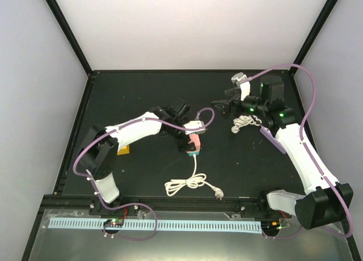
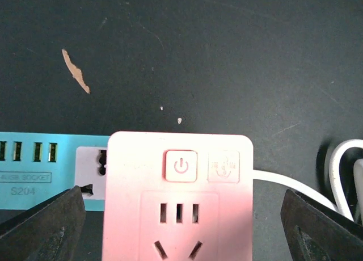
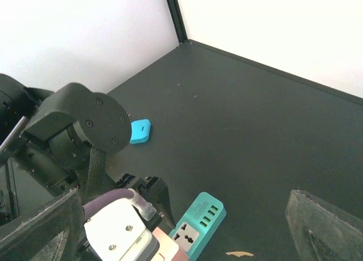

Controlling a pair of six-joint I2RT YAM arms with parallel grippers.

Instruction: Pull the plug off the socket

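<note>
The pink adapter is between my left gripper's fingers, which reach along its sides to near the power button. I should close now, as that would hold the adapter.
A pink plug adapter [image 2: 178, 198] with a power button sits in the teal power strip [image 2: 34, 170], covering its right end. In the top view the adapter [image 1: 195, 142] lies mid-table with the teal strip [image 1: 193, 154] just below it. My left gripper [image 2: 181, 215] is open and straddles the adapter, with a gap on each side between the fingers [image 2: 45, 227] and the pink body. My right gripper [image 1: 223, 108] is open and empty, raised to the right of the adapter. From the right wrist view I see the teal strip [image 3: 199, 226] below.
A white cable [image 1: 190, 181] runs from the strip to a loose plug [image 1: 217, 193] near the front. A white coiled cord [image 1: 245, 122] lies under the right wrist. A small blue block [image 3: 140, 130] and a yellow block [image 1: 123, 150] lie on the left.
</note>
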